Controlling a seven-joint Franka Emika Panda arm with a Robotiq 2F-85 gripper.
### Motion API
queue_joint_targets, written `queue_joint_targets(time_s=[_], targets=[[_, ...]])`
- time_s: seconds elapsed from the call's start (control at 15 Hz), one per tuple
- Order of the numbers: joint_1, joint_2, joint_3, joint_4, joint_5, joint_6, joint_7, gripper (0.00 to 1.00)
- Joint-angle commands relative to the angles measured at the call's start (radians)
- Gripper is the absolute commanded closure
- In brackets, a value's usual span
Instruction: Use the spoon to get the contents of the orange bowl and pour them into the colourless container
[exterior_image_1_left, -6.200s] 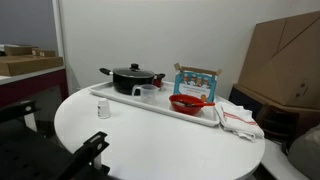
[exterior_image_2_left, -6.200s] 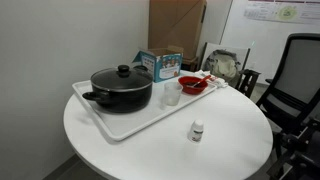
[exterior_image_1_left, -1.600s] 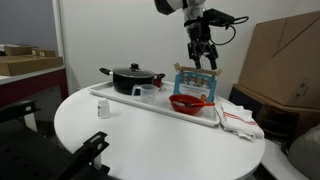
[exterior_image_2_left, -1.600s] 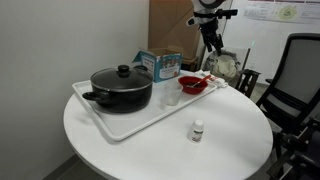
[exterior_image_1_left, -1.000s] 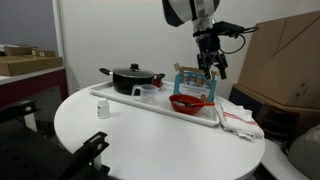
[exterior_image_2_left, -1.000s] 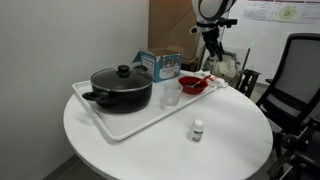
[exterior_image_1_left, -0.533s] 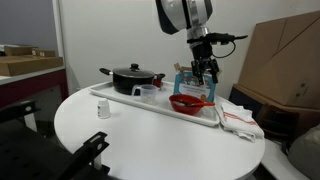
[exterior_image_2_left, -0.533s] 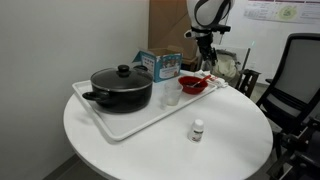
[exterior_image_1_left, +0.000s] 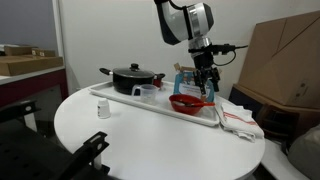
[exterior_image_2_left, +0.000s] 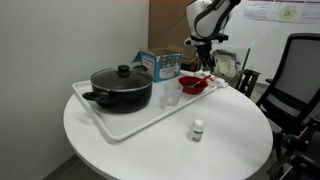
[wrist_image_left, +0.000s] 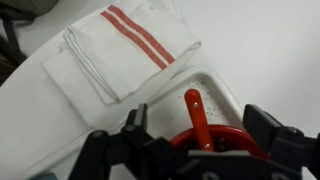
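Note:
The spoon handle (exterior_image_1_left: 210, 95) (wrist_image_left: 198, 115) has its end below my fingers in an exterior view, so my gripper should come down before it closes on the handle.
The orange bowl (exterior_image_1_left: 186, 102) sits on the white tray (exterior_image_1_left: 130, 103), and it also shows in the other exterior view (exterior_image_2_left: 192, 85) and the wrist view (wrist_image_left: 205, 137). The reddish spoon (wrist_image_left: 197, 113) rests in the bowl with its handle sticking out over the rim. My gripper (exterior_image_1_left: 208, 88) hangs just above the bowl, also seen in the wrist view (wrist_image_left: 200, 125); it is open, one finger on each side of the spoon handle, not touching it. The colourless container (exterior_image_1_left: 147, 95) stands on the tray between the bowl and the black pot, and shows in the other exterior view (exterior_image_2_left: 171, 97).
A black lidded pot (exterior_image_1_left: 131, 78) stands on the tray. A blue box (exterior_image_1_left: 196, 81) is behind the bowl. A folded white towel with red stripes (exterior_image_1_left: 238, 121) lies beside the tray. A small white bottle (exterior_image_1_left: 103, 109) stands on the round table (exterior_image_1_left: 140, 145).
My gripper has come down and moved in from above, and now sits right over the orange bowl around the spoon handle.

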Motion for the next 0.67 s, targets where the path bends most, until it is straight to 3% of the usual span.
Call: queue_joint_targets(time_s=[0.0,0.33,0.47,0.6], targets=[[0.002,0.049,-0.011,0.055,-0.008,0.014,-0.009,0.01],[0.002,0.078,-0.015,0.066,-0.010,0.015,-0.010,0.02],[0.000,0.089,-0.018,0.070,-0.009,0.015,-0.007,0.27],[0.000,0.097,-0.022,0.076,-0.009,0.012,-0.007,0.39]])
